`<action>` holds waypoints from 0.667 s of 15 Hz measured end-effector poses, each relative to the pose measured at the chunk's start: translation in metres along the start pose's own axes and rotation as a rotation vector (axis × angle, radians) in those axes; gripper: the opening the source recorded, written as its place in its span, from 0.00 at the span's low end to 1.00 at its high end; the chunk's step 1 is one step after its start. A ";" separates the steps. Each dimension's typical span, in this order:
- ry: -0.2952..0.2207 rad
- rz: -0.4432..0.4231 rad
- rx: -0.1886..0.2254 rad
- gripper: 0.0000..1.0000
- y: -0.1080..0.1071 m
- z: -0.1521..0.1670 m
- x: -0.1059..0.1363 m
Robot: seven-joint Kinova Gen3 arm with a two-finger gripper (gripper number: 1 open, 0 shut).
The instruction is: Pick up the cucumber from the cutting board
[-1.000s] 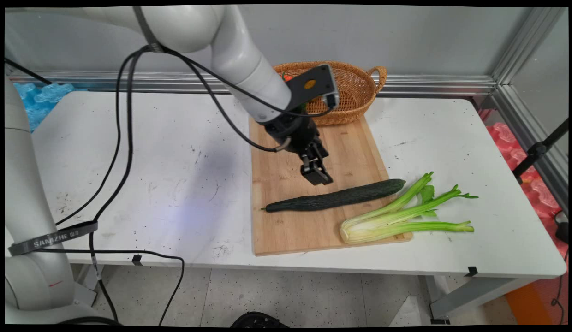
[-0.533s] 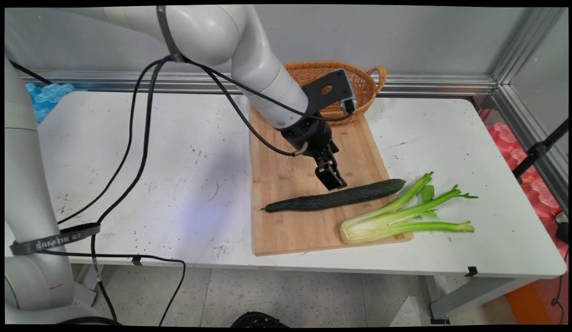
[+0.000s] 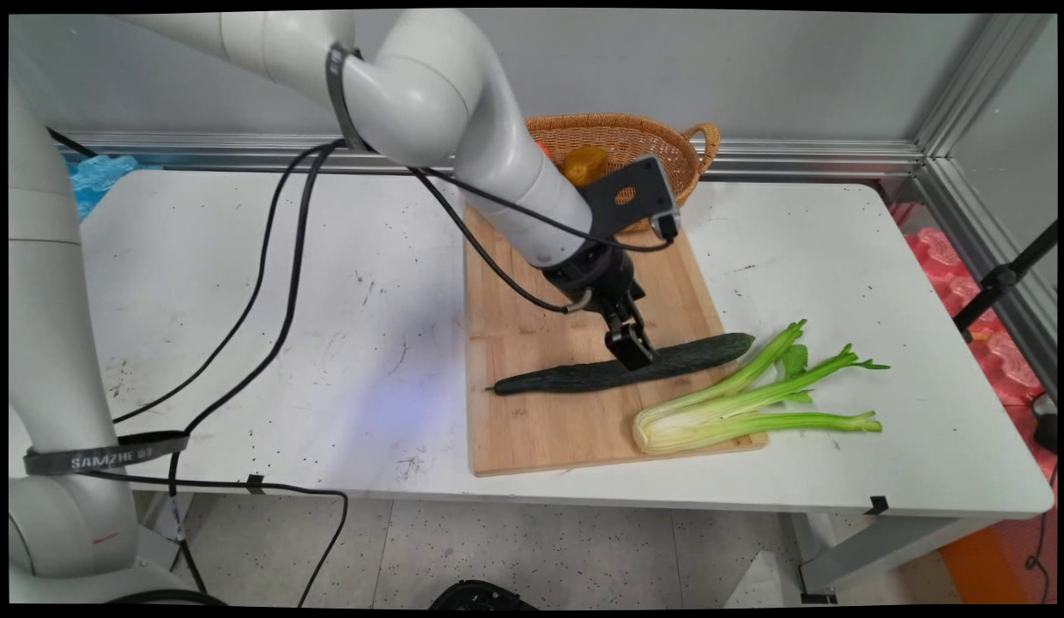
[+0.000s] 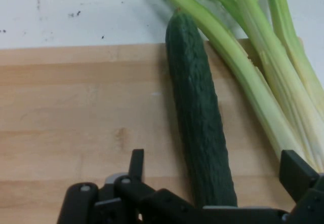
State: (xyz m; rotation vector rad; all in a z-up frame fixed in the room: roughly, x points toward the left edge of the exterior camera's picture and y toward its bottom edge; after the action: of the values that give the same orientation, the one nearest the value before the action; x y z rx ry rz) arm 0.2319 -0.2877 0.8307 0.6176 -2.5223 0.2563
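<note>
Next, my gripper grabs the cucumber by its middle (image 3: 601, 374) to put it into the wicker basket (image 3: 647, 144).
A long dark green cucumber (image 3: 575, 376) (image 4: 195, 107) lies across the wooden cutting board (image 3: 532, 429), its right end past the board's edge. My gripper (image 3: 632, 352) (image 4: 212, 158) is still above the cucumber's middle and open, with one finger on each side of it. In the hand view the left fingertip (image 4: 135, 158) stands well clear of the cucumber, and the right fingertip (image 4: 296, 171) sits over the celery side. A bunch of celery (image 3: 755, 399) (image 4: 268, 82) lies just beside the cucumber, its pale base on the board's front right corner.
A wicker basket (image 3: 669, 154) stands on the board's back end against the wall, with a brownish-yellow item (image 3: 585, 163) in it. Black cables (image 3: 266, 283) hang from the arm over the table's left half. The table's right edge runs beyond the celery.
The gripper has moved right and down across the board, from above its middle to the cucumber, which it now straddles. The cucumber and celery lie where they were.
</note>
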 end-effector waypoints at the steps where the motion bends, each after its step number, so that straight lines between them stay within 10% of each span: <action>1: 0.002 0.002 0.003 1.00 0.001 0.004 -0.001; 10: 0.013 0.003 0.022 1.00 -0.002 0.039 -0.012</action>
State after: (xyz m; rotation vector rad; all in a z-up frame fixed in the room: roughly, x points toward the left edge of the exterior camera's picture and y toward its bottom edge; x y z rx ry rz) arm 0.2249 -0.2960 0.7918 0.6186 -2.5118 0.2885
